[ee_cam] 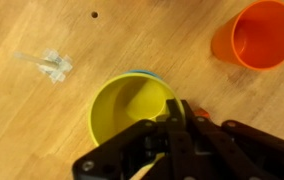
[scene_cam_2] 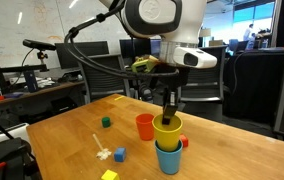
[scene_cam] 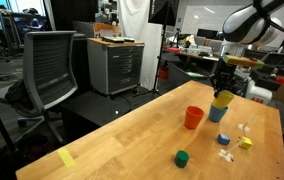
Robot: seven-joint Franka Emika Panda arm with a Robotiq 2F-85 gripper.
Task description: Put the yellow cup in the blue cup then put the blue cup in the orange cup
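The yellow cup would land in the blue cup, as its lower end sits inside the opening of the blue cup point(scene_cam_2: 168, 158). It is time to release.
The yellow cup point(scene_cam_2: 167, 127) sits in the mouth of the blue cup point(scene_cam_2: 168, 158), which stands on the wooden table point(scene_cam_2: 62, 130). In an exterior view the yellow cup point(scene_cam: 223, 99) is on top of the blue cup point(scene_cam: 217, 113). My gripper point(scene_cam_2: 171, 112) is shut on the yellow cup's rim. In the wrist view the yellow cup point(ee_cam: 127, 112) fills the middle, the gripper point(ee_cam: 174, 112) pinches its right rim, and only a sliver of the blue cup shows. The orange cup point(scene_cam_2: 145, 126) stands upright and empty beside them point(scene_cam: 193, 118) point(ee_cam: 256, 35).
Small toy pieces lie on the table: a green block point(scene_cam: 182, 157) point(scene_cam_2: 106, 122), a blue block point(scene_cam_2: 120, 154), a yellow piece point(scene_cam_2: 109, 175), a clear plastic piece point(ee_cam: 48, 66). A small orange-red piece point(scene_cam_2: 183, 142) is by the blue cup. An office chair point(scene_cam: 48, 68) stands beyond the table edge.
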